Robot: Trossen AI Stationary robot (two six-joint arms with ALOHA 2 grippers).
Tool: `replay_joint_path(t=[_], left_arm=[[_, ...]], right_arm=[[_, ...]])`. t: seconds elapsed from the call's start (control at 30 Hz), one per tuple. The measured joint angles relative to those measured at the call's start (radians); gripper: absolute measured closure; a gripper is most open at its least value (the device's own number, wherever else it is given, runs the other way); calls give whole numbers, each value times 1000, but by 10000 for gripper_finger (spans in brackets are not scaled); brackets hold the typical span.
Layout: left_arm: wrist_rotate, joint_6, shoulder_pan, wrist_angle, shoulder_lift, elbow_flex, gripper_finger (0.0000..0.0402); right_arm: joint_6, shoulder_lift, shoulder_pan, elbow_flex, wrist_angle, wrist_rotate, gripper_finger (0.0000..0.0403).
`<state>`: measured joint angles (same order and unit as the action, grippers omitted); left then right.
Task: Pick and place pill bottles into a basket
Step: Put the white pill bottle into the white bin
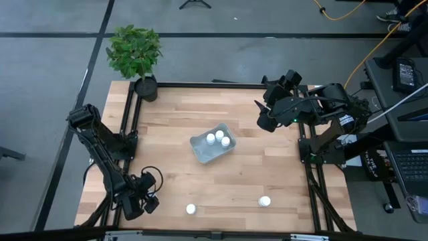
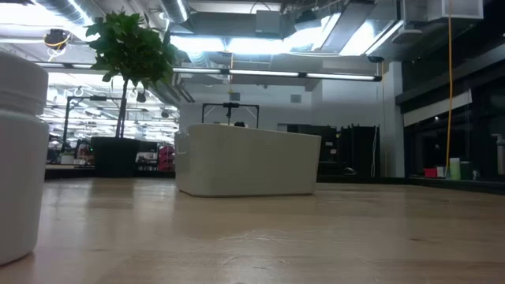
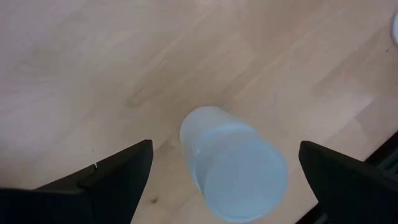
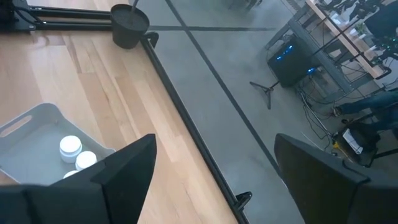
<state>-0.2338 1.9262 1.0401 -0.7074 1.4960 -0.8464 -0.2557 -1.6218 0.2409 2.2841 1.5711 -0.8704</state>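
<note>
My fingers are on both sides of the white bottle, below its cap [image 3: 247, 180], over the wood. It is time for my left gripper to close on the bottle.
The pale blue-grey basket [image 1: 200, 148] sits mid-table and holds three white pill bottles [image 1: 219, 135]. Two more bottles stand on the wood near the front edge [image 1: 191, 209] [image 1: 265, 201]. My left gripper [image 1: 148, 195] is low at the near left, open. In the left wrist view its fingers [image 3: 225, 144] stand on either side of an upright white bottle [image 3: 233, 165] without touching it. This bottle is hidden under the gripper in the high view. My right gripper [image 1: 263, 110] hovers open and empty over the far right. Its wrist view shows the basket [image 4: 31, 127] and bottles [image 4: 70, 146].
A black pot with a green plant [image 1: 136, 53] stands at the far left corner. A black frame rail [image 1: 200, 85] runs round the table. The low view shows a bottle close by at the left [image 2: 16, 158] and the basket [image 2: 248, 160] beyond it.
</note>
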Motion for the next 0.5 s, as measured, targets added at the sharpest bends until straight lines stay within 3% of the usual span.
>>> replay_joint_path(t=[0.23,0.5], left_arm=[[78,1,-1,37,0,28,72],[72,-3,-26,54,0,28,204]], right_arm=[[22,0,0,0,0,0,76],[25,0,0,0,0,-1,76]])
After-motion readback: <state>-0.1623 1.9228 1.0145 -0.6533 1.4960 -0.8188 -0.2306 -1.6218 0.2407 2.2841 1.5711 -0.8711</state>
